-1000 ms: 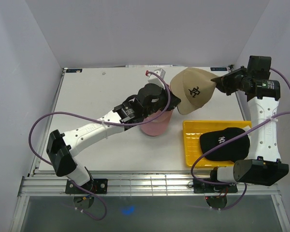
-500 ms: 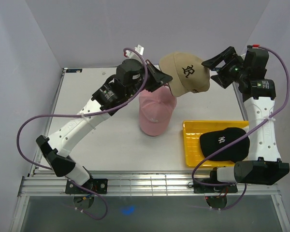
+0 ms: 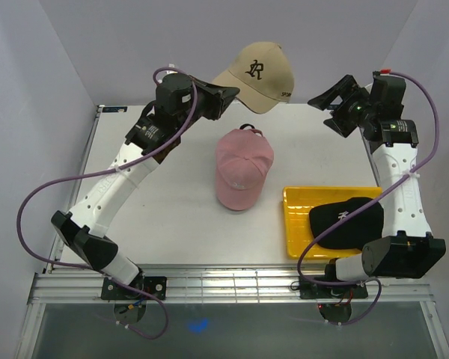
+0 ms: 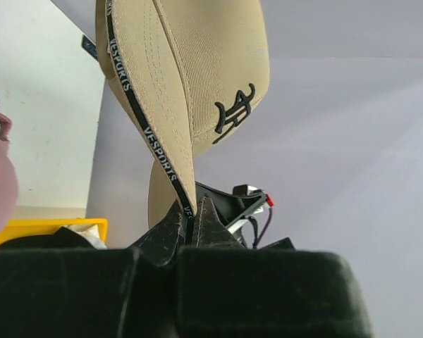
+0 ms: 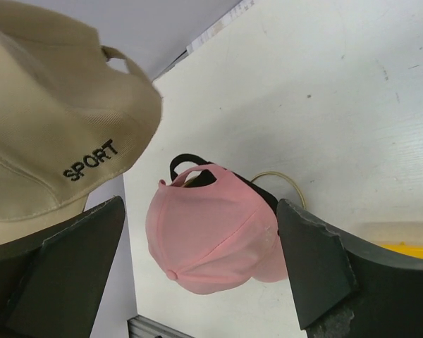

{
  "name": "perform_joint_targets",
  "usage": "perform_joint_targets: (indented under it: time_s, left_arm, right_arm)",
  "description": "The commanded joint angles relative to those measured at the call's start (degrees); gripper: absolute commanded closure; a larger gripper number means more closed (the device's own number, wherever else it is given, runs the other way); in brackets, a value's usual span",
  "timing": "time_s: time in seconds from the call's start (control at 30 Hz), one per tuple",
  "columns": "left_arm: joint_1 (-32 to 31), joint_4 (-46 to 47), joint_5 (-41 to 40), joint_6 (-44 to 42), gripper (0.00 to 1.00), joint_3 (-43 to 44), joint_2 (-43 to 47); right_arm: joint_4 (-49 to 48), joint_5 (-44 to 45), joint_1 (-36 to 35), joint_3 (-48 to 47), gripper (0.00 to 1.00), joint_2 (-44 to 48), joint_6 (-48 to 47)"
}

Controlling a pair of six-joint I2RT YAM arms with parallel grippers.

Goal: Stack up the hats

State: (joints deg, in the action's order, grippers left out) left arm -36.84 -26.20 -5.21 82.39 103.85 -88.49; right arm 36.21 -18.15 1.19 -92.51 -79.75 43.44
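Note:
The robot's right gripper should grab the tan hat's free brim side opposite the left gripper, so that the tan hat's opening stays free to stack over the pink hat (image 3: 242,168).
The tan hat (image 3: 258,75) hangs in the air above the table's back edge, with my left gripper (image 3: 226,96) shut on its lower rim. The left wrist view shows that rim (image 4: 166,162) pinched between the left gripper (image 4: 190,211). My right gripper (image 3: 331,105) stands open to the tan hat's right, apart from it and holding nothing. Between the right gripper's spread fingers (image 5: 197,211) I see the pink hat (image 5: 211,225) below and the tan hat (image 5: 42,127) at upper left. The pink hat (image 3: 242,168) sits mid-table. A black hat (image 3: 348,222) lies in the tray.
A yellow tray (image 3: 295,224) lies at the front right of the table. A thin gold wire loop (image 5: 282,184) and a dark strap (image 5: 190,163) show behind the pink hat. White walls enclose the table at the back and sides.
The right gripper opened and let go of the tan hat. The left gripper lifted the tan hat off the pink hat's side, up and toward the back.

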Motion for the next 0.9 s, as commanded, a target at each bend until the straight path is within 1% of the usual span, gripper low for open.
perform_joint_targets:
  time_s: [0.0,0.07,0.17,0.23,0.27,0.3,0.33,0.37,0.47,0.53,0.6,0.67,0.7,0.87]
  left_arm:
    - [-0.34,5.36,0.55,6.55,1.00,-0.84,0.60]
    - [-0.42,5.11,0.03,6.73,1.00,0.11,0.07]
    - [-0.34,4.13,-1.20,6.64,1.00,0.30,-0.20]
    - [-0.43,6.76,-0.68,6.90,1.00,-3.37,2.07]
    - [-0.43,11.21,-0.41,7.17,1.00,-8.70,3.22]
    - [-0.51,13.25,-0.41,8.13,1.00,-11.54,4.28]
    - [-0.77,17.45,-0.67,8.66,1.00,-14.27,6.46]
    - [-0.95,19.06,-1.02,9.27,1.00,-18.82,7.36]
    - [-2.18,24.24,-3.04,9.46,1.00,-24.29,9.90]
    - [-3.23,25.75,-4.36,9.02,1.00,-25.71,10.44]
    - [-3.76,29.35,-4.89,8.75,1.00,-28.08,11.14]
    - [-4.29,32.07,-5.16,8.67,1.00,-29.23,11.23]
    - [-4.47,32.78,-5.51,8.49,1.00,-30.02,11.41]
    - [-5.96,36.30,-6.82,7.70,1.00,-31.60,11.93]
  right_arm:
    - [-4.56,-1.02,-4.60,0.57,0.06,1.96,-0.72]
    - [-4.74,-1.09,-5.23,0.75,0.03,1.61,-1.16]
    - [-7.46,-3.99,-5.50,2.94,0.02,1.96,-0.99]
    - [-8.69,-4.87,-6.20,4.52,0.02,2.93,0.06]
    - [-8.61,-5.05,-6.55,4.88,0.02,3.10,0.50]
    - [-8.61,-5.31,-6.90,5.49,0.02,3.89,1.11]
    - [-9.13,-5.66,-7.17,6.28,0.02,4.33,3.21]
    - [-10.61,-6.01,-7.52,8.46,0.02,5.03,4.53]
    - [-14.04,-5.93,-9.36,12.60,0.02,7.32,10.33]
    - [-15.98,-5.06,-11.38,14.54,0.02,9.16,14.71]
    - [-18.35,-4.09,-13.92,16.39,0.02,10.13,17.28]
    - [-18.80,-3.04,-15.51,16.31,0.02,9.87,19.48]
    - [-18.46,-2.42,-17.00,15.61,0.02,9.70,19.84]
    - [-18.28,-1.45,-20.00,14.81,0.02,8.64,21.68]
